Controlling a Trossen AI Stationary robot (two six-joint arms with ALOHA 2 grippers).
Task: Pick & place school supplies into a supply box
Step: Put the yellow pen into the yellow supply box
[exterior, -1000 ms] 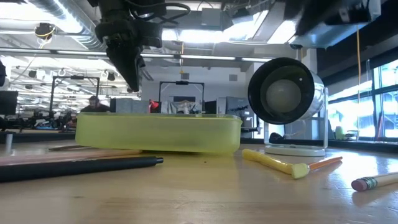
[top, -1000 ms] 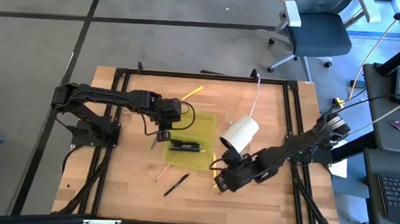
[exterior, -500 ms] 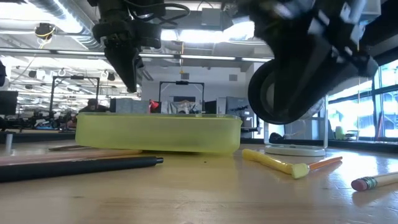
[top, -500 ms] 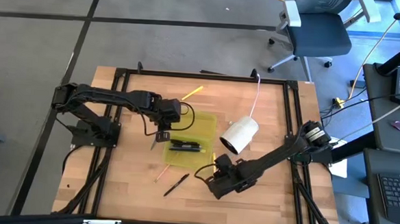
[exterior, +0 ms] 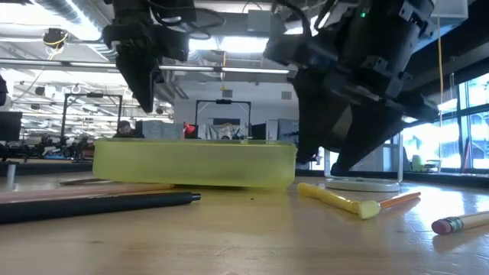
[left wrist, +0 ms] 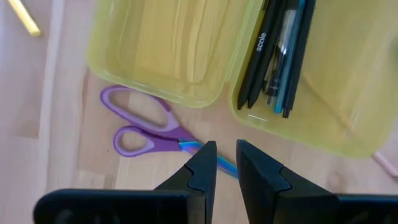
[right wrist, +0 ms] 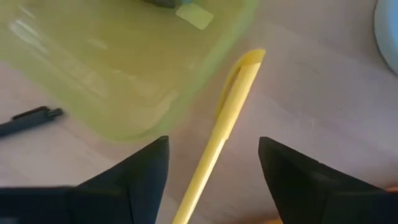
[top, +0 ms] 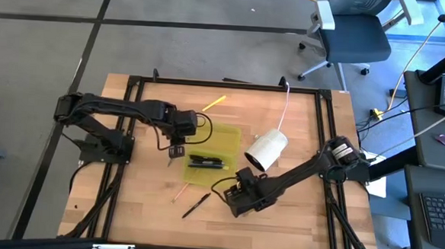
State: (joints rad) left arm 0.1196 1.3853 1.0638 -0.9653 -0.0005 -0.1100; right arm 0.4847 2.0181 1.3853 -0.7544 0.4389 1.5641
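Observation:
I should grab the yellow marker by its body [right wrist: 209, 158] next with my right gripper. Then I should pack the marker into the supply box [right wrist: 124, 62].
The yellow-green supply box [top: 226, 136] lies flat on the table at its middle and holds several dark pens [left wrist: 277, 56]. The purple-handled scissors [left wrist: 146, 127] lie flat on the table against the box's left side. My left gripper [left wrist: 226, 152] hovers above their blade, shut but for a narrow slit, higher than the box rim in the low view [exterior: 147, 103]. The yellow marker [right wrist: 227, 118] lies on the table by the box's right near corner. My right gripper [right wrist: 213, 142] is open above it, one finger on either side, touching nothing.
A black pen [top: 196, 205] and an orange pencil [top: 181, 191] lie near the box's near edge. A yellow marker [top: 214, 103] lies at the far side. The white cylinder on a cord [top: 267, 150] stands right of the box. A pencil with an eraser [exterior: 458, 224] lies at the right.
My right gripper has gone toward the table's left edge and down, from beside the white cylinder to a place over the yellow marker by the box. My left gripper has shifted a little toward the table's left edge, off the box's side.

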